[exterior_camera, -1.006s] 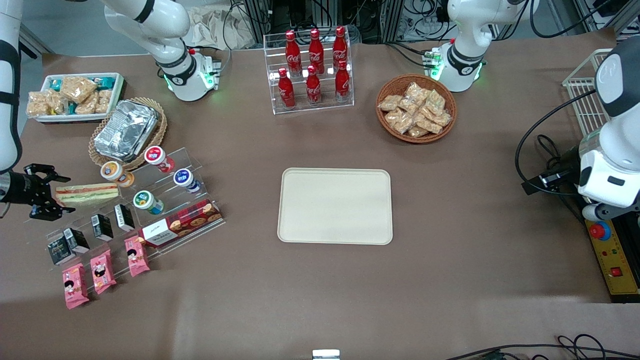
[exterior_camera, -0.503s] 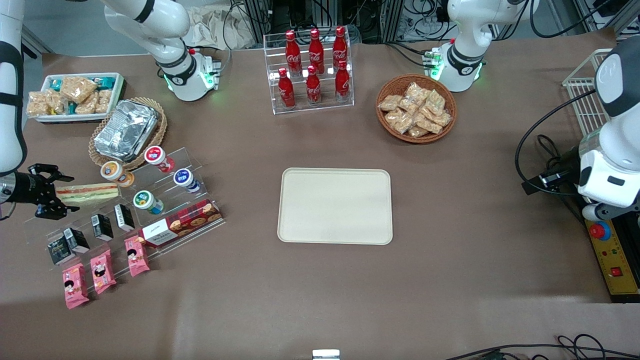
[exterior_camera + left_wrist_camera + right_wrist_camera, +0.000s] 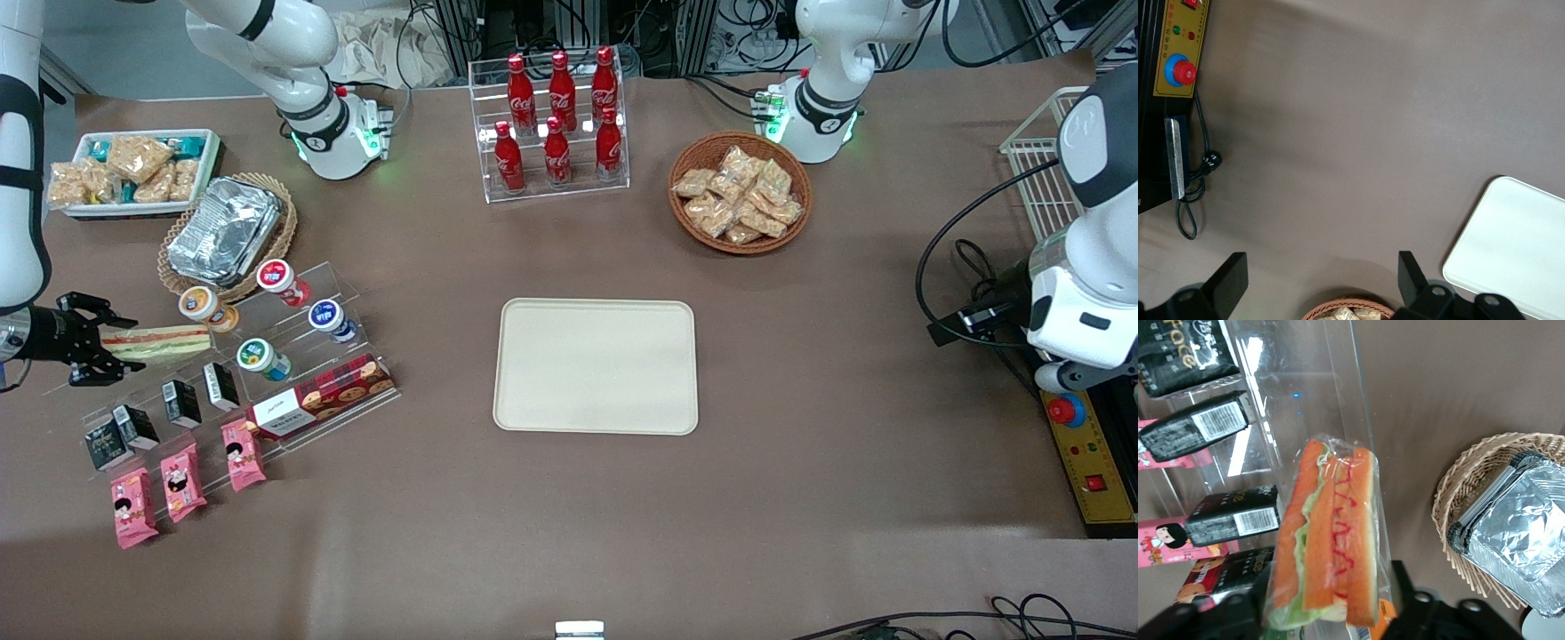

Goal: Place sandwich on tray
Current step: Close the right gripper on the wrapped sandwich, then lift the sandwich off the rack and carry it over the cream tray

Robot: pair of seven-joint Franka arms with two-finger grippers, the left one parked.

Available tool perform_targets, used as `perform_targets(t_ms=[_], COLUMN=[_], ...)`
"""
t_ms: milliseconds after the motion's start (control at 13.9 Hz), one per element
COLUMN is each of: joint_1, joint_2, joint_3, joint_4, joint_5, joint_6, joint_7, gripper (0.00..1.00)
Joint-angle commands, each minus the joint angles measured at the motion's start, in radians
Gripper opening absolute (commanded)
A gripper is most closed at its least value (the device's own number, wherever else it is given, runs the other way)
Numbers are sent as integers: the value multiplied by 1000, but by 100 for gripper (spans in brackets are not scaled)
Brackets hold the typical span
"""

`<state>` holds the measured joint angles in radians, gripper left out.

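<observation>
My gripper grabs the sandwich by its wrapped end (image 3: 121, 343) next, to put it on the cream tray (image 3: 596, 366).
The sandwich (image 3: 164, 340), a clear-wrapped wedge with orange and green layers, lies on the upper step of a clear acrylic stand (image 3: 293, 293) at the working arm's end of the table. My gripper (image 3: 123, 345) is level with it, open, and its two fingers straddle the sandwich's end. In the right wrist view the sandwich (image 3: 1331, 540) runs between the dark fingers (image 3: 1405, 597) of the gripper (image 3: 1328, 617), with a small gap on each side. The cream tray (image 3: 596, 366) lies flat at the table's middle and holds nothing; its corner (image 3: 1518, 247) shows in the left wrist view.
The stand also carries yogurt cups (image 3: 283, 277), black cartons (image 3: 182, 402), a cookie box (image 3: 320, 398) and pink packs (image 3: 182, 480). A foil container (image 3: 224, 229) in a wicker basket and a white snack bin (image 3: 133, 171) lie farther from the camera. A cola rack (image 3: 553, 124) and snack basket (image 3: 740, 192) stand farther back.
My gripper has slid along the stand toward the sandwich, so its open fingers now reach round the sandwich's end. The sandwich itself has not moved.
</observation>
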<state>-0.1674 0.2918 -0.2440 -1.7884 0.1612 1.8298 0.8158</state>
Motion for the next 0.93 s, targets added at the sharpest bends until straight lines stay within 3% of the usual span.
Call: perform_targets(t_ms=[0,72,216,287,503,719,862], joint_1=[0,0,0,0,0,2,2], joint_2=[-8,-10,-11,-14,-22,-40,-42], joint_3=[-3,-3,-1,-1,2,14,17], joint_4=[-5,-2,3,4,46,87,130], joint_5=[11,8,-3,-5,-5,6,8], joint_6=[16,16,13,13,0,-1,-29], joint_7=[-10,-15,-18,-21,-29,-53,-55], gripper=[57,48,45,37,35,15,15])
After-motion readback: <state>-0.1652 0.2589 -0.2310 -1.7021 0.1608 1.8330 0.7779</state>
